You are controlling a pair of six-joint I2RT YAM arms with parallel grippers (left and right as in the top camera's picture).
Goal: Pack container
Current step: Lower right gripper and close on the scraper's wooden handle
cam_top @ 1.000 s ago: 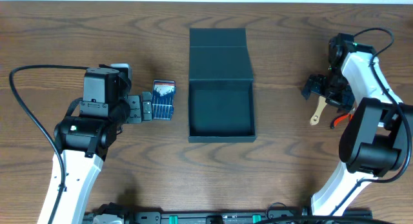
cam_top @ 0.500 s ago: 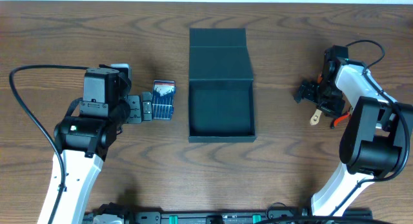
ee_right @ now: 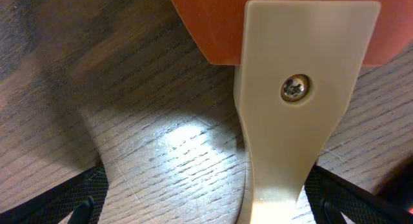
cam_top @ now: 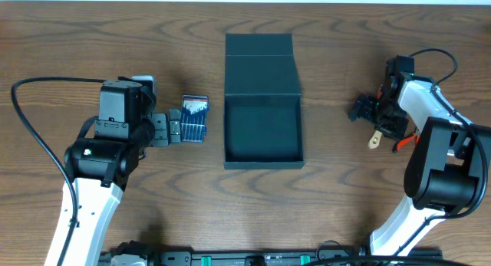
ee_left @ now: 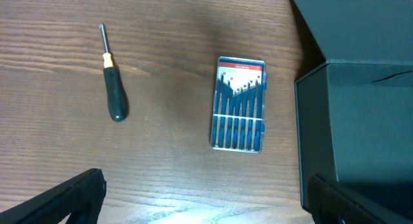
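The scraper's wide orange blade should stay free to lay into the container [cam_top: 263, 160], so my right gripper needs to grab across the scraper's narrow cream handle [cam_top: 375, 138] next.
The container [cam_top: 263, 160] is a dark teal box in the middle of the table. It is open and looks empty, with its flap lid [cam_top: 261, 63] laid back behind it. Its wall also shows in the left wrist view [ee_left: 361, 127]. My left gripper [cam_top: 163, 130] is open and empty [ee_left: 206, 208], just left of a small blue case of screwdriver bits [cam_top: 195, 119] [ee_left: 238, 102]. My right gripper [cam_top: 377, 122] is open [ee_right: 213, 208] and low over the table. Its fingers straddle the cream handle [ee_right: 297, 101] of a scraper with an orange blade [ee_right: 277, 24]. The handle end shows in the overhead view [cam_top: 374, 140].
A small screwdriver with a dark green handle [ee_left: 113, 82] lies left of the bit case; my left arm hides it in the overhead view. Something orange [cam_top: 404, 142] peeks out beside my right arm. Black cables loop from both arms.
My right gripper has shifted a little to the left and settled around the scraper handle. The left arm, the bit case and the container have not moved.
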